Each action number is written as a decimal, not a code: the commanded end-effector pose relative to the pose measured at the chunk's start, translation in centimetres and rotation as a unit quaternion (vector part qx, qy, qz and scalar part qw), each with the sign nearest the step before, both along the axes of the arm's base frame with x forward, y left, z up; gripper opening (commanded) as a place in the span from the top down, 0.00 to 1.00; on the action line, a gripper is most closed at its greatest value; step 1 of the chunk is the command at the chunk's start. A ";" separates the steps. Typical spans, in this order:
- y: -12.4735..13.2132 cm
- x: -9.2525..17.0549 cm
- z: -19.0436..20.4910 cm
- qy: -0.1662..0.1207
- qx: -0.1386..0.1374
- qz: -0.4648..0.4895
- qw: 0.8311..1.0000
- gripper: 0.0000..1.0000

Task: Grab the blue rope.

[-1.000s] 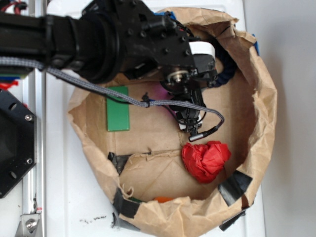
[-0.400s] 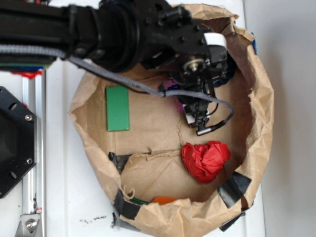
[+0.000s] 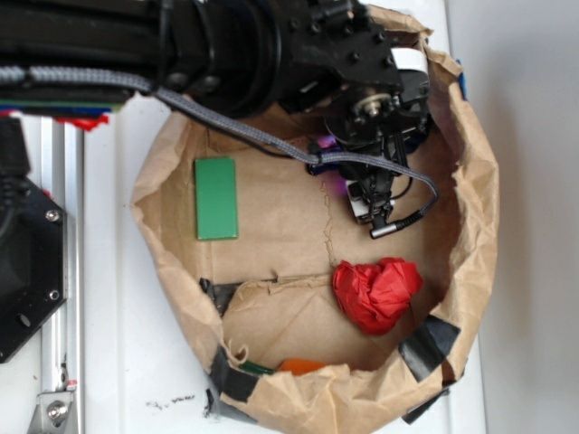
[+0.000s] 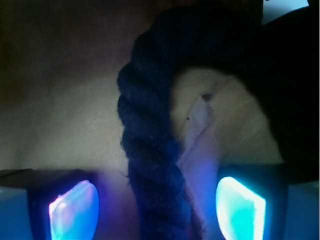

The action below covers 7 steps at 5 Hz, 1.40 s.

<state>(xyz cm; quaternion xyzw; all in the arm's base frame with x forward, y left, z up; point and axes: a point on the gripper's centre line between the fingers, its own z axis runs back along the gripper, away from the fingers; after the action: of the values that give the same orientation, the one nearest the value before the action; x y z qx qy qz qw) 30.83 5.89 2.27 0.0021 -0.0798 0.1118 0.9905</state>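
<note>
The blue rope has my gripper's fingers low beside its twisted part, so my gripper should close now. Closing now would hold the rope.
In the wrist view the blue rope [image 4: 150,150], thick, dark navy and twisted, rises from the bottom centre and bends right across the top. My gripper [image 4: 157,210] is open and straddles it. The glowing left pad [image 4: 74,210] and right pad [image 4: 240,207] each stand a gap away from the strand. In the exterior view the gripper [image 3: 384,127] hangs over the back right of the brown paper bag [image 3: 479,208], and the black arm hides the rope there.
Inside the bag lie a green block [image 3: 216,198] at the left and a crumpled red cloth [image 3: 375,294] at the front right. A grey braided cable [image 3: 253,136] trails from the arm. Black tape [image 3: 430,344] patches the bag's crumpled wall.
The arm has moved right and toward the back of the bag. It now covers the rope that showed at the back right a second ago.
</note>
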 end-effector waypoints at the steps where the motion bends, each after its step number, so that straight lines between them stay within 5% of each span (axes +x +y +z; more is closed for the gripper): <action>1: 0.5 0.5 -0.5 -0.005 0.012 -0.008 1.000 1.00; 6: 0.6 -0.1 0.5 -0.009 0.008 -0.012 1.000 1.00; 7: -1.3 -0.7 2.7 -0.016 -0.010 -0.041 0.999 1.00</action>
<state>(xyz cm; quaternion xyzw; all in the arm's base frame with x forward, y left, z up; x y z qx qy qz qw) 29.29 4.76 3.50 -0.0145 -0.0625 0.0909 0.9938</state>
